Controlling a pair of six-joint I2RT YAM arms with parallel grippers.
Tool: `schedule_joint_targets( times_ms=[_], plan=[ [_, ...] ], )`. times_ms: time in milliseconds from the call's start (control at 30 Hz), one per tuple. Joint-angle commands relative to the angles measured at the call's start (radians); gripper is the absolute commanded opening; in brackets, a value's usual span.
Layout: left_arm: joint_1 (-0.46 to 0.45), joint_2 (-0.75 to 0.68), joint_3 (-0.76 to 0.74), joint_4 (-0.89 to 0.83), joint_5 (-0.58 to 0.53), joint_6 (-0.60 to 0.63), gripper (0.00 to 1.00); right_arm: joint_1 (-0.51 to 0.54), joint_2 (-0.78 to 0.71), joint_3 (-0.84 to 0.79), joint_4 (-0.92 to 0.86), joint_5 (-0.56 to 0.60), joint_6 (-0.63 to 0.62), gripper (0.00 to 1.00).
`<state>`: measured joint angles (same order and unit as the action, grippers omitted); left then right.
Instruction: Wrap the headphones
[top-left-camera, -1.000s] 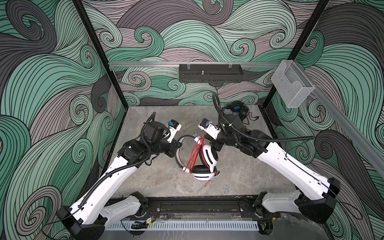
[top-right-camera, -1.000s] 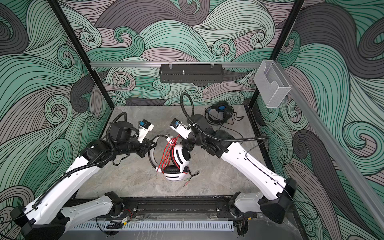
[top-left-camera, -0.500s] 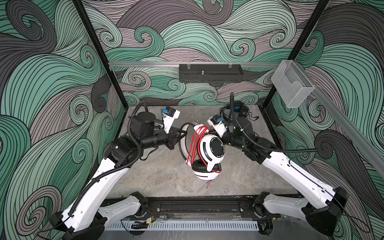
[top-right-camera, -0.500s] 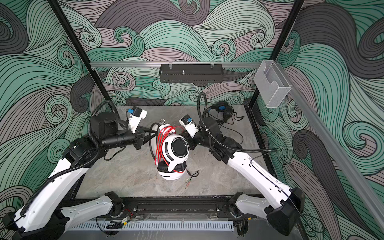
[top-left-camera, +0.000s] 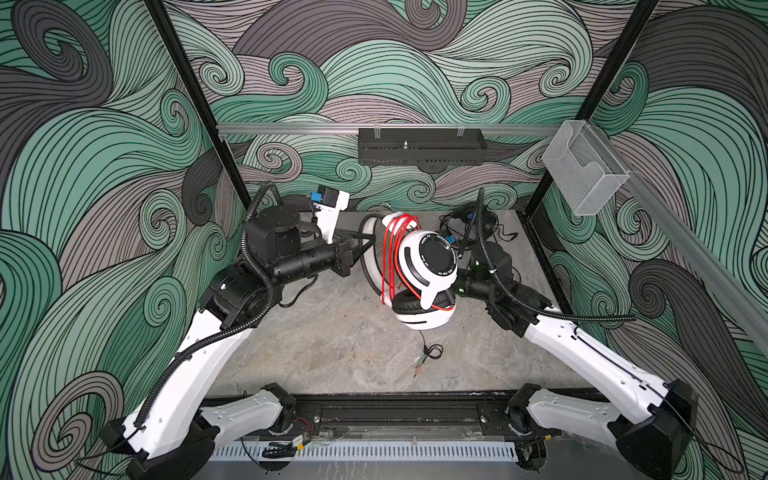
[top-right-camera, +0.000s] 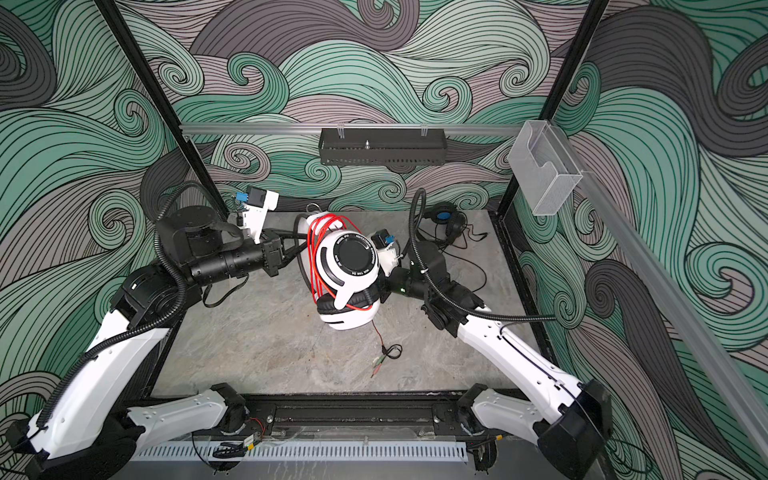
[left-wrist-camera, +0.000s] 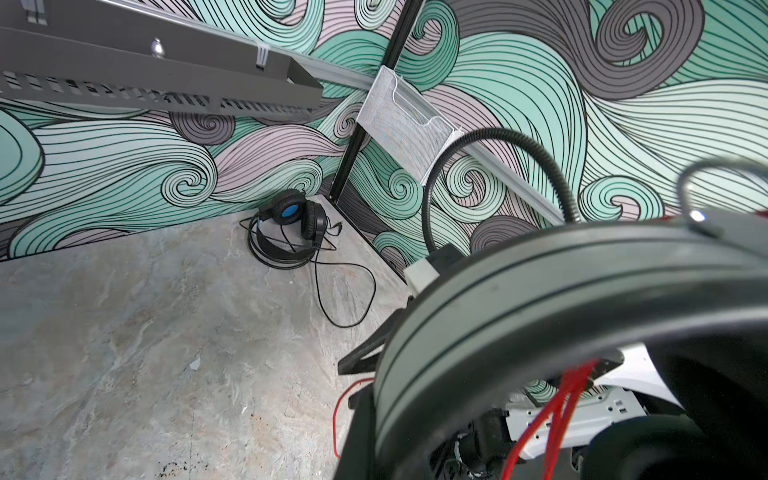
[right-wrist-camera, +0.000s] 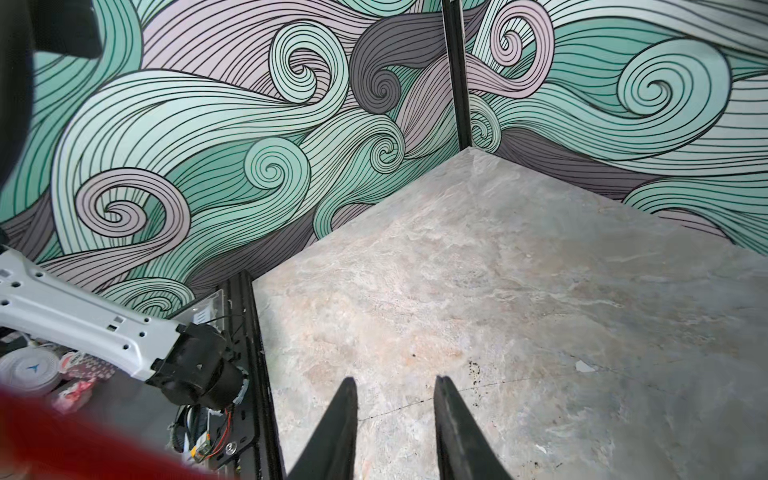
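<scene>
Next, my right gripper grips the red cord's loose part between the looped headband and the cord's trailing plug end to wrap the headphones.
The white headphones (top-left-camera: 428, 266) with black ear pads hang above the table's middle in both top views. Their thin red cord (top-left-camera: 390, 253) is looped several times over the headband, and its plug end (top-left-camera: 424, 358) trails on the table. My left gripper (top-left-camera: 366, 246) is shut on the headband (left-wrist-camera: 540, 286), which fills the left wrist view. My right gripper (right-wrist-camera: 395, 388) stands open over bare table with nothing between its fingers; in the top views the raised ear cup (top-right-camera: 353, 259) hides it. The black headphones (top-left-camera: 470, 220) with blue lining lie in the back right corner.
The black headphones' (left-wrist-camera: 291, 224) black cord (left-wrist-camera: 345, 291) lies loose on the table close to them. A black tray (top-left-camera: 420, 146) hangs on the back wall, and a wire-mesh holder (top-left-camera: 586, 170) on the right wall. The front rail (top-left-camera: 399, 411) borders the table.
My left arm has risen, lifting the white headphones off the table and turning one ear cup upward. My right gripper's jaws have parted.
</scene>
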<state>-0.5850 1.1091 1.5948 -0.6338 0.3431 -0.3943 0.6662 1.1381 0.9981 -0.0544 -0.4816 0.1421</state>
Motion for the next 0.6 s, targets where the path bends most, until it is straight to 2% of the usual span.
schedule_joint_targets(
  times_ms=[0,233,567],
  plan=[
    [-0.003,0.002,0.068,0.079,-0.04,-0.087,0.0,-0.004,-0.015,-0.023,0.059,-0.065,0.055,0.34],
    [-0.001,0.014,0.096,0.091,-0.057,-0.117,0.0,-0.004,-0.037,-0.073,0.047,-0.057,0.049,0.34],
    [0.0,0.034,0.148,0.144,-0.028,-0.175,0.0,-0.004,0.096,-0.16,0.24,-0.155,0.168,0.31]
  ],
)
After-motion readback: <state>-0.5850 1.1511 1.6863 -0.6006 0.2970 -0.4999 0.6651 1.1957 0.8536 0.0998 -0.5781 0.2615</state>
